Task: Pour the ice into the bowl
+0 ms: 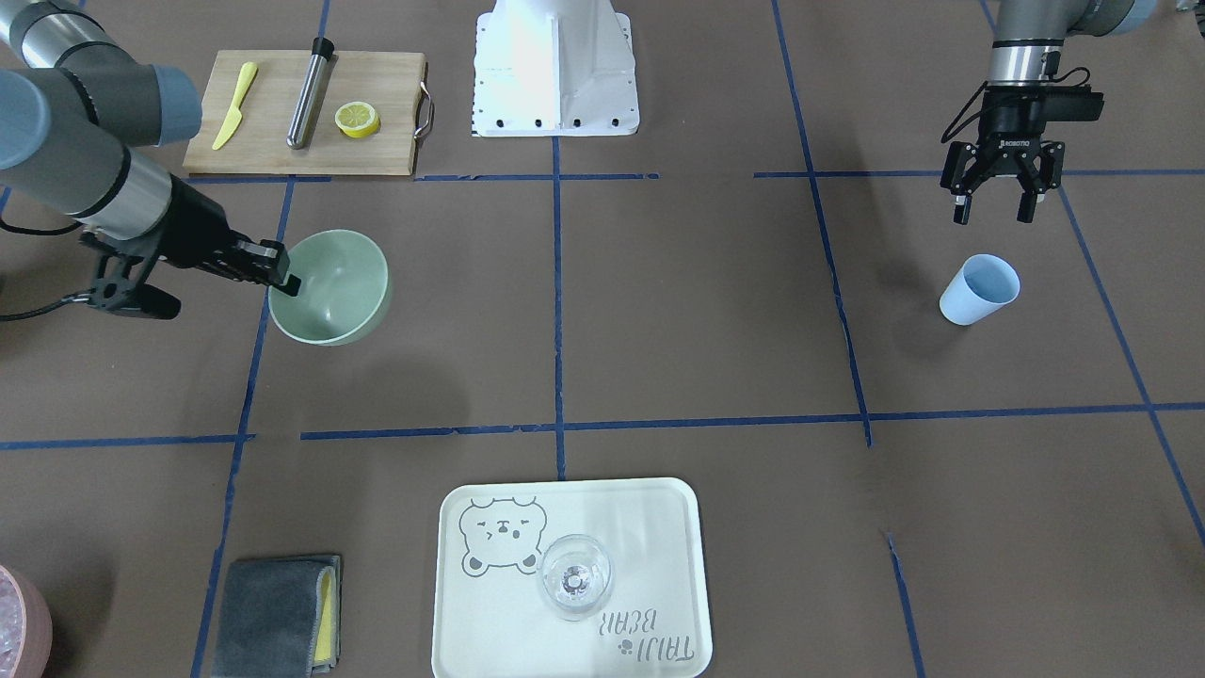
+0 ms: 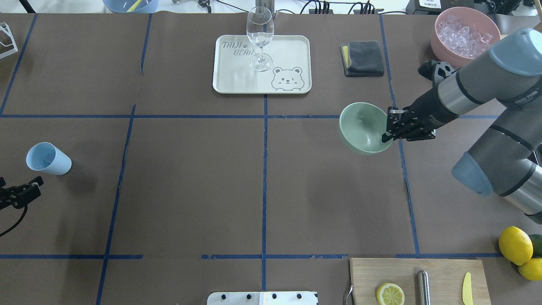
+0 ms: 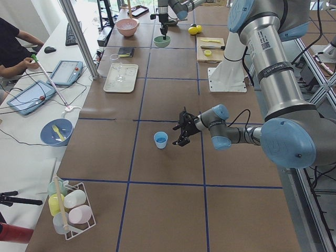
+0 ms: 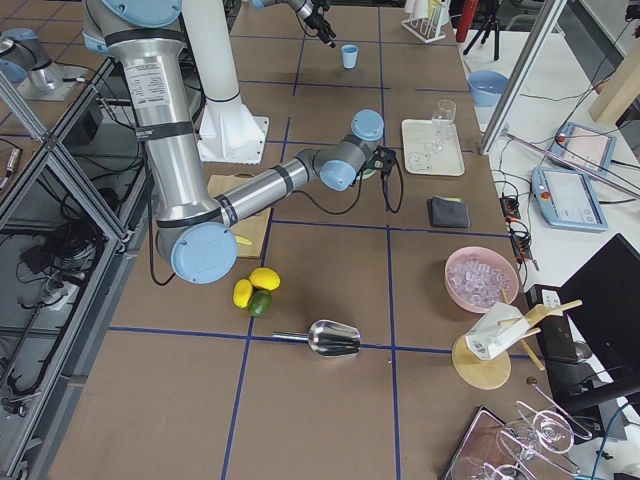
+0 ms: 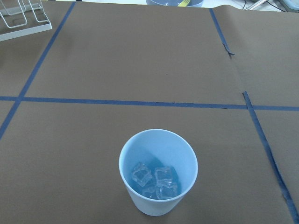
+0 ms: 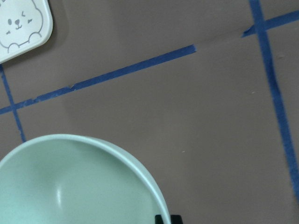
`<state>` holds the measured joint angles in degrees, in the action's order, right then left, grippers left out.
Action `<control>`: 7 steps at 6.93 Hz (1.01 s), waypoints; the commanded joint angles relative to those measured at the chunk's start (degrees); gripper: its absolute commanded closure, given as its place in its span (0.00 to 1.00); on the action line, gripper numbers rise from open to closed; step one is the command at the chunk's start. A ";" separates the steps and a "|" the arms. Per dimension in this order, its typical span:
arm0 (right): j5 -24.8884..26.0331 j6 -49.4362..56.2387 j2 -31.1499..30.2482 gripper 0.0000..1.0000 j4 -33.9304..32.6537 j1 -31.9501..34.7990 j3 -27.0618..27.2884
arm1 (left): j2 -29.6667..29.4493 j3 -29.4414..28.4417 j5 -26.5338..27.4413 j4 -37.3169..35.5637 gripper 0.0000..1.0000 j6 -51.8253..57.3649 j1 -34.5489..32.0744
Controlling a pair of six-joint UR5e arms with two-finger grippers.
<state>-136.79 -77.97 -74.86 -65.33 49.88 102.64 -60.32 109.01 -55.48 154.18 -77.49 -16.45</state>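
The left gripper grabs the cup around its outer sides next and keeps it upright, since loose ice cubes sit inside the open cup (image 1: 979, 289).
The pale mint-green bowl (image 1: 329, 287) is empty and sits tilted in my right gripper (image 1: 287, 273), which is shut on its rim; it also shows in the overhead view (image 2: 364, 127) and the right wrist view (image 6: 70, 182). A shadow under it suggests it is slightly off the table. A light blue cup (image 1: 979, 289) stands upright with several clear ice cubes (image 5: 154, 179) inside. My left gripper (image 1: 993, 209) is open and empty, hovering just behind the cup (image 5: 158, 172) on the robot's side.
A pink container (image 2: 465, 31) full of ice stands at the table's far right. A white tray (image 1: 659, 546) carries a wine glass (image 1: 574, 576). There is also a grey cloth (image 1: 278, 612), a cutting board (image 1: 386, 85) with lemon half, knife and metal rod, lemons (image 2: 514, 245), and a metal scoop (image 4: 330, 338).
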 commanded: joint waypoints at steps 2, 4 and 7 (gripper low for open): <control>4.65 -5.09 13.39 1.00 -13.38 -6.44 0.19 | -5.14 -5.90 3.80 0.06 0.00 -0.29 1.06; 7.94 -5.09 17.63 1.00 -18.50 -10.76 1.07 | -8.48 -8.97 6.78 0.06 0.00 -0.30 1.33; 13.38 -5.18 21.93 1.00 -22.54 -16.38 0.28 | -14.28 -15.56 12.67 0.24 0.00 -0.21 1.33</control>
<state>-125.27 -83.13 -54.85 -85.78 35.46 103.27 -72.48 95.81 -44.77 154.39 -77.76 -15.12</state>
